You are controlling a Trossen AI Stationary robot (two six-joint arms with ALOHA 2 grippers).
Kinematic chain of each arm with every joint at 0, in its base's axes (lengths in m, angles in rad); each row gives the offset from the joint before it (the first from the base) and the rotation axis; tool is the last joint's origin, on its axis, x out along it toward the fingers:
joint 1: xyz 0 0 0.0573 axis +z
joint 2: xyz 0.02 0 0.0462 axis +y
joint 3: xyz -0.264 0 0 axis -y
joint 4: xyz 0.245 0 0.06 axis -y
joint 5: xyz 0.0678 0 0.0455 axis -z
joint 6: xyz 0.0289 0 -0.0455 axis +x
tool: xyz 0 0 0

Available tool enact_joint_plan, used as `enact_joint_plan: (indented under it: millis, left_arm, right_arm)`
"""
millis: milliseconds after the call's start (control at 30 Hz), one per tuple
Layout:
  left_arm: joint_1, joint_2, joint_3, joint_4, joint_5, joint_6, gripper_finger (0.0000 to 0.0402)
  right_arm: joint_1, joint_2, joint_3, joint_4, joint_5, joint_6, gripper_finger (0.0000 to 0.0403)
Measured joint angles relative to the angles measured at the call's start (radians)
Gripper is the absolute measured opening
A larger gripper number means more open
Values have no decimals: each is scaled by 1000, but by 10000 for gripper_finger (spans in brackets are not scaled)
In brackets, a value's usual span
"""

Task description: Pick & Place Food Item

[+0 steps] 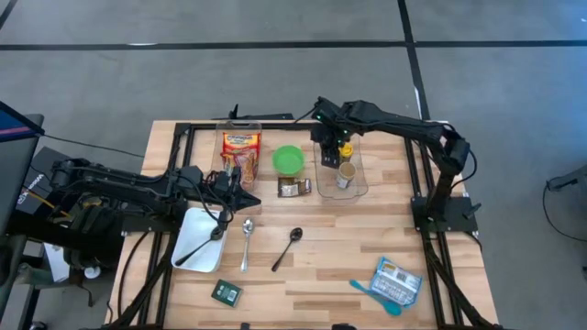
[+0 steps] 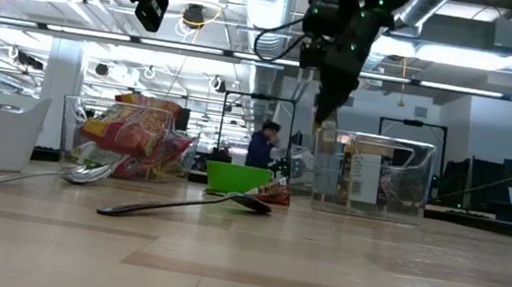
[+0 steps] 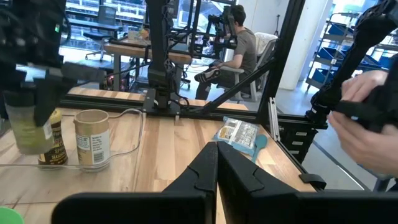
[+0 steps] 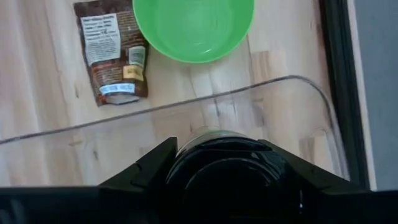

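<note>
My right gripper lowers the jar onto the bin's bottom, before releasing it, since the jar's pale lower end (image 4: 219, 133) hangs above the bin's bottom.
My right gripper (image 1: 332, 145) hangs over the far end of the clear bin (image 1: 358, 188) at the table's right centre, shut on a pale jar (image 3: 26, 124) with a dark lid. In the bin stand a tan can (image 3: 92, 138) and a yellow-lidded bottle (image 3: 55, 142). A green bowl (image 4: 193, 25) and a brown packet (image 4: 112, 53) lie on the table left of the bin. My left gripper (image 3: 217, 168) is shut on nothing and points level above the table, beside the white tray (image 1: 188, 240). My right gripper grips the jar at its top, with the round dark lid (image 4: 224, 171) between its two fingers. The fingers come from above, pointing steeply down. The jar hangs upright below them at the bin; whether its base touches the bin floor I cannot tell.
A second clear bin (image 1: 240, 156) with snack bags stands left of the bowl. Two spoons (image 1: 247, 240) (image 1: 287, 247) lie mid-table, and a black spoon lies in the tray. A blue-white packet (image 1: 394, 282) and a small dark packet (image 1: 227, 292) lie near the front. A person's hand (image 3: 367, 118) shows beyond the table.
</note>
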Motion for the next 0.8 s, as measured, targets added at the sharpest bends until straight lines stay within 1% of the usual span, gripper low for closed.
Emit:
enact_joint_plan:
  millis: [333,800]
  left_arm:
    - [0,0,0,0,0,0,1]
    - [0,0,0,0,0,0,1]
  right_arm:
    - [-30,0,-154,164,-30,-21,195]
    - [-54,0,-282,306,-75,-37,197]
